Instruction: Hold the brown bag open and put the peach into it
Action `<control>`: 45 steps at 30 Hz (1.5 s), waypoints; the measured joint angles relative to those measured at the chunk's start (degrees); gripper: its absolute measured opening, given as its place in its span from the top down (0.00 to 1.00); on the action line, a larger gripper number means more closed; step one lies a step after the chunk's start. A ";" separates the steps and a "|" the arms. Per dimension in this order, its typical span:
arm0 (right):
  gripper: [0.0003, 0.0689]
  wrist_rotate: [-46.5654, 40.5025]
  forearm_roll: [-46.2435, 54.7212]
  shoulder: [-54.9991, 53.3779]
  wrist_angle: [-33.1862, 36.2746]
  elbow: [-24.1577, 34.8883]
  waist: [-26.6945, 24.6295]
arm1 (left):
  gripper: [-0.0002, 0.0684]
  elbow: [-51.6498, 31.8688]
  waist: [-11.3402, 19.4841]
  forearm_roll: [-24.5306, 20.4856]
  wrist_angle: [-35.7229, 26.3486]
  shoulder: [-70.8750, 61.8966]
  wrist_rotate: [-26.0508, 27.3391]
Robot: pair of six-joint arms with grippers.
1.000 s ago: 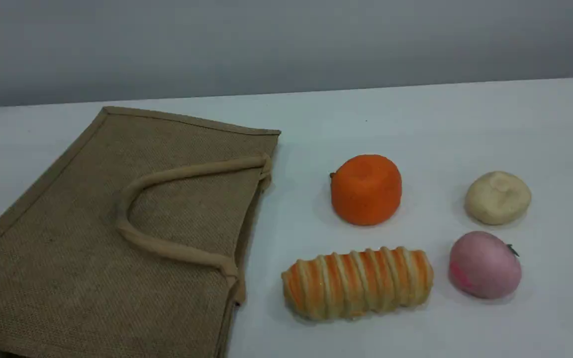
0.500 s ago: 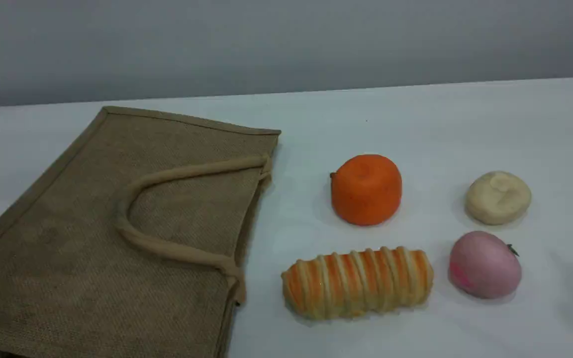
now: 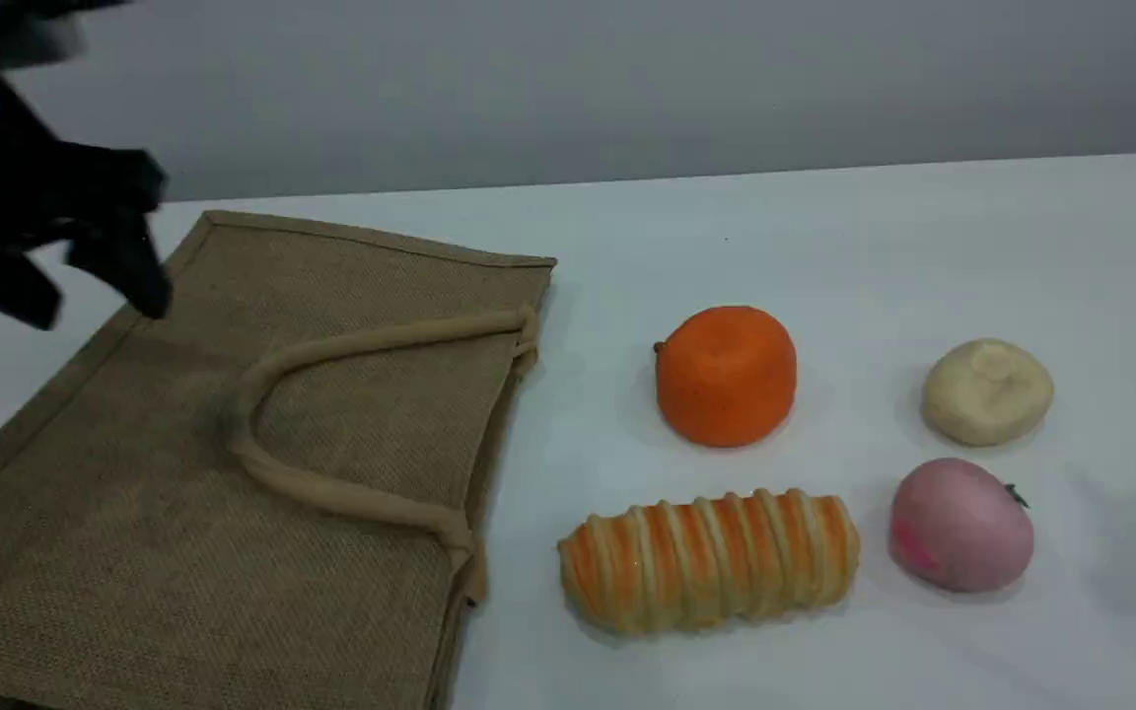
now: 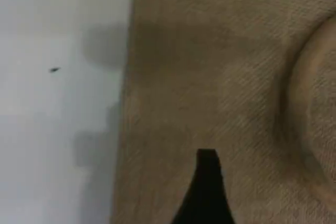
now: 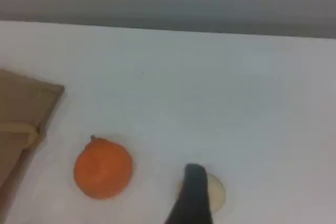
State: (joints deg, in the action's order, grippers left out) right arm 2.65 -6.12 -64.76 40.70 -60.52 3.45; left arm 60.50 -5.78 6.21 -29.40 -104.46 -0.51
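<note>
The brown bag has to be held open for the peach (image 3: 960,525), so my left gripper should next grab the beige handle by its curved middle (image 3: 245,408).
The brown bag (image 3: 233,473) lies flat on the left of the white table, with its mouth edge facing right and a beige handle (image 3: 331,493) folded across it. The pale-pink peach (image 3: 960,525) rests at the front right, apart from everything. My left gripper (image 3: 85,291) is a blurred black shape hovering open above the bag's far left corner, with nothing held. In the left wrist view its fingertip (image 4: 206,187) hangs over the jute weave (image 4: 220,77). Only a fingertip (image 5: 193,184) of my right gripper shows, above the cream ball; nothing is in it. The peach is out of that view.
An orange round fruit (image 3: 726,375) sits right of the bag's mouth. A striped bread roll (image 3: 708,560) lies in front of it. A cream-white lumpy ball (image 3: 987,391) sits behind the peach. The table's far edge meets a grey wall.
My left arm has come in from the top left and moved right and down over the bag's far corner. The bag, peach and other items have not moved.
</note>
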 joint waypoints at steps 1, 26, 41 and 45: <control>0.18 0.00 0.00 0.00 0.00 0.00 0.00 | 0.22 0.90 -0.58 0.00 0.00 -1.29 0.00; 0.18 0.00 0.00 0.00 -0.10 0.00 0.00 | 0.22 6.55 -4.63 1.48 1.91 -16.25 0.00; 0.18 0.00 0.00 0.11 -0.15 -0.04 0.00 | 0.77 6.55 -4.63 1.60 3.34 -18.26 2.29; 0.18 0.00 0.00 0.11 0.53 -0.04 0.00 | 0.87 6.55 -4.63 1.60 3.61 -18.13 5.94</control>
State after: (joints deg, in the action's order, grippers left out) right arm 2.65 -6.12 -64.65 41.22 -60.57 3.45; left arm 67.05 -10.41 7.81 -25.79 -122.59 5.43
